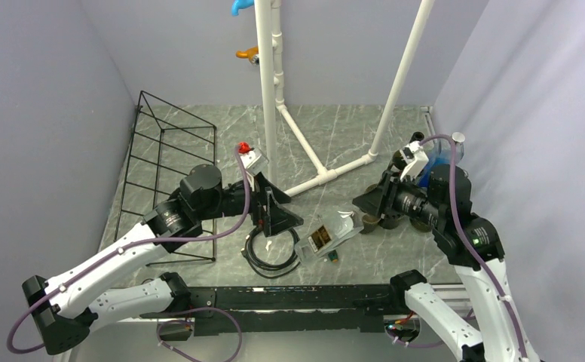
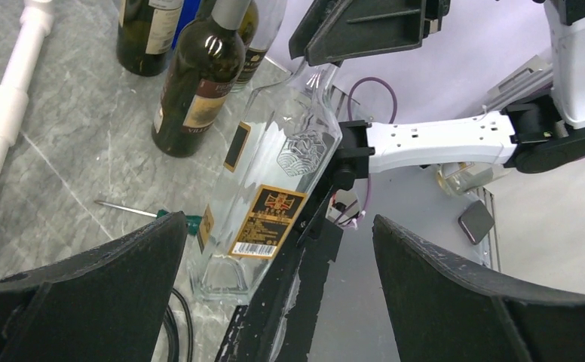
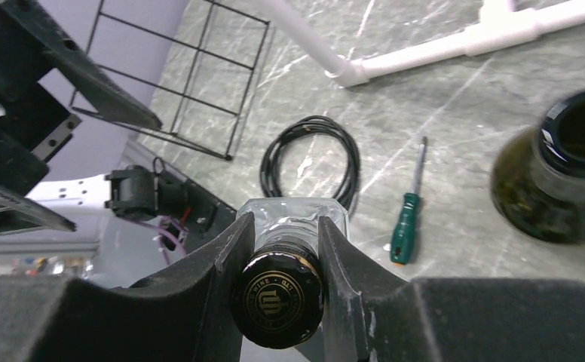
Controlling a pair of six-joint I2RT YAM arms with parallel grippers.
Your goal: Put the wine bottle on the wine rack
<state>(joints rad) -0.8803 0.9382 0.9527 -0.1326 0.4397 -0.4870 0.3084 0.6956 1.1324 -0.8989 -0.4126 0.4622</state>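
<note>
My left gripper grabs the wine bottle by the sides of its clear body near the shoulder (image 1: 336, 228) next, base pointing ahead, to place it on the rack (image 1: 170, 162).
The wine bottle (image 1: 324, 235) is clear glass with a black-and-gold label and a black cap. It hangs tilted, its base toward the table's front edge. My right gripper (image 1: 366, 204) is shut on its neck; in the right wrist view the fingertips (image 3: 229, 253) press just below the cap (image 3: 278, 299). My left gripper (image 1: 278, 215) is open and empty, just left of the bottle, which shows ahead of its jaws in the left wrist view (image 2: 274, 181). The black wire wine rack (image 1: 170, 162) stands at the far left and also shows in the right wrist view (image 3: 191, 83).
A white pipe frame (image 1: 316, 162) stands at the back centre. Several dark bottles (image 1: 384, 221) stand under the right arm. A black cable coil (image 1: 269, 256) and a green screwdriver (image 3: 408, 220) lie near the front. A black rail (image 1: 289, 298) runs along the front edge.
</note>
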